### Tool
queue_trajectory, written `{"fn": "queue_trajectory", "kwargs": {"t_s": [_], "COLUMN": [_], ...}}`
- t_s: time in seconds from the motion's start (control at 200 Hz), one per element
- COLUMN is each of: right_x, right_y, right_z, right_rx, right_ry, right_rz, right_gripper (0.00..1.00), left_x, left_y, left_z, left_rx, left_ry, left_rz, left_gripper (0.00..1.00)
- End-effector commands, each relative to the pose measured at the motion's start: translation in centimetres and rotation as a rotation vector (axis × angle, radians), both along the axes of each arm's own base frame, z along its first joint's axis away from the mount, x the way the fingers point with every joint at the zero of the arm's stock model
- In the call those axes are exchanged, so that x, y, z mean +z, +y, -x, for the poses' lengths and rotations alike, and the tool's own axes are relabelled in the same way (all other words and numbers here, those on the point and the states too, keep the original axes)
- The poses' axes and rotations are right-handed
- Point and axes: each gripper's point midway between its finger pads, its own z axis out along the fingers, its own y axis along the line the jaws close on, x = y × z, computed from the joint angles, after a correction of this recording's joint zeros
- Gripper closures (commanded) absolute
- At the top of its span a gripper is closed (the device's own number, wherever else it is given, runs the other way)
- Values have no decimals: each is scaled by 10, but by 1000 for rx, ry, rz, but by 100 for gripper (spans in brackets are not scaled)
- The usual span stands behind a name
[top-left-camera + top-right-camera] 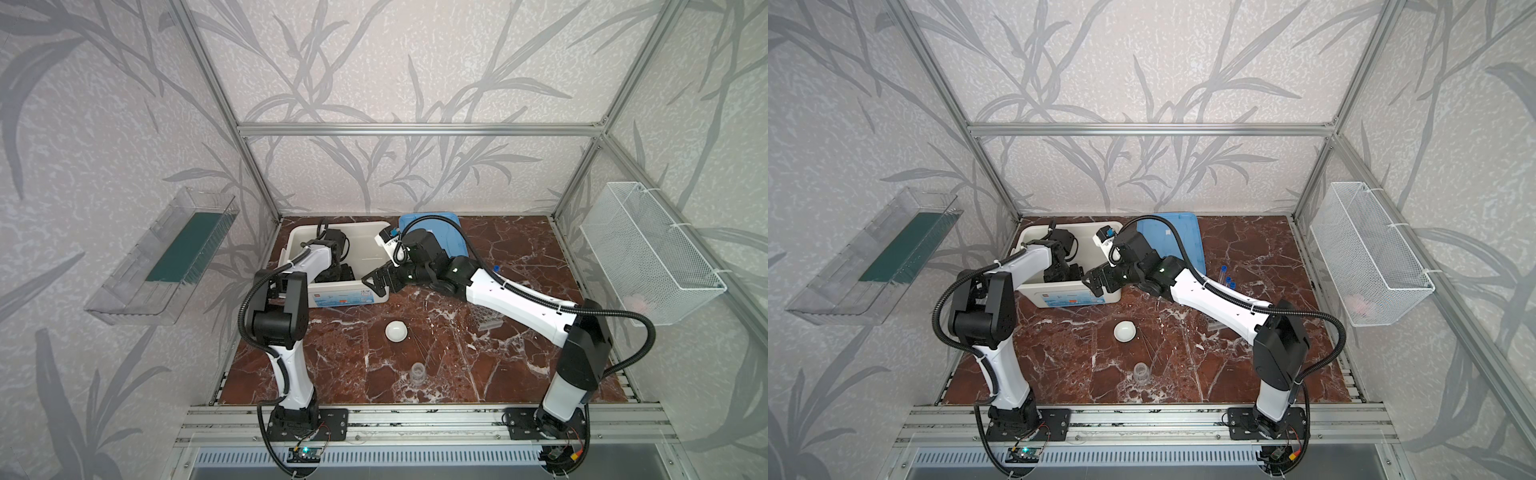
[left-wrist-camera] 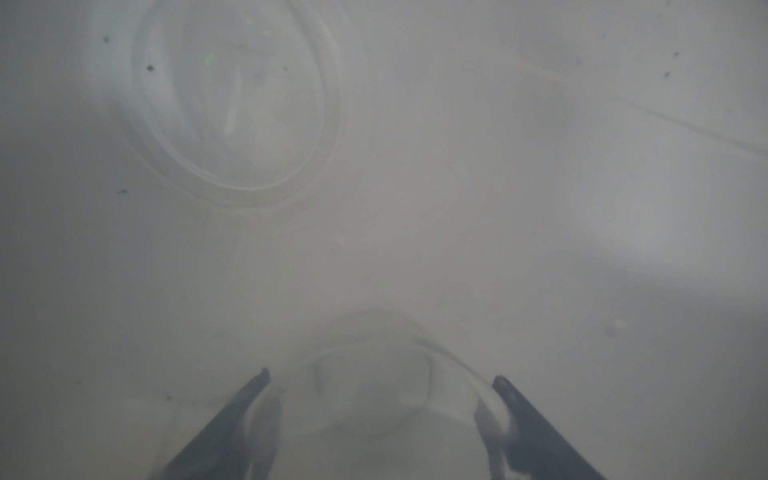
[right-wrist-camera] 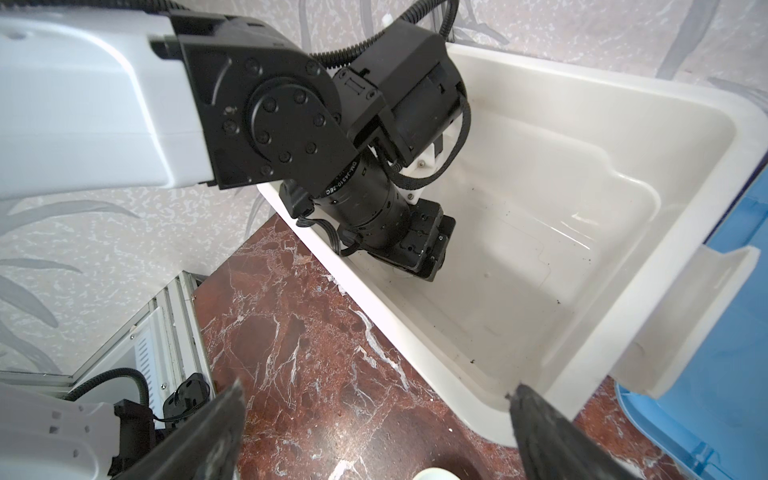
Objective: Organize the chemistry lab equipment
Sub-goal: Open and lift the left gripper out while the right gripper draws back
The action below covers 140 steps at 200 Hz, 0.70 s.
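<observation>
My left gripper should release the clear beaker now. The beaker is down inside the box, clear of the second beaker, and it would land on the flat bottom of the box.
My left gripper (image 2: 380, 374) is down inside the white box (image 1: 299, 237), shut on a clear beaker (image 2: 374, 399) that fills the gap between its fingers. A second clear beaker (image 2: 237, 104) stands on the box floor beyond it. My right gripper (image 3: 376, 390) hangs open and empty over the box's near right corner (image 1: 374, 282). The little white dish (image 1: 396, 331) and a small clear beaker (image 1: 419, 371) stand on the marble in front. The clear tube rack (image 1: 486, 318) lies partly under the right arm. Blue-capped test tubes (image 1: 1227, 280) lie behind that arm.
The blue lid (image 1: 453, 232) lies flat behind and to the right of the box. A white wire basket (image 1: 648, 253) hangs on the right wall and a clear tray (image 1: 166, 257) on the left wall. Metal frame posts edge the marble table (image 1: 332, 374).
</observation>
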Motion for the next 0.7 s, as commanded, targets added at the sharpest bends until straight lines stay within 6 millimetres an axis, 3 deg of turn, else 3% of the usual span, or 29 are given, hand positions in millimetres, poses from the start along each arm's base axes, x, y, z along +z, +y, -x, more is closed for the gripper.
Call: {"fn": "queue_trajectory", "kwargs": {"t_s": [0.0,0.49,0.695], "right_x": [-1,1,1], "right_y": [2,-1,-3], "right_z": [2,3,3], "right_rx": [7,6,6], "right_ry": [2,-9,-14], "right_rz": [-3,3,10], "right_gripper": [3,3,3], "left_x": [14,31,59], "left_y": [2,1,-3], "left_z": [1,-1,-2], "left_rx": [11,3,-6], "left_ry": [-18,-50,-98], "left_rz": [-1,7,18], "left_gripper": [25,6,1]}}
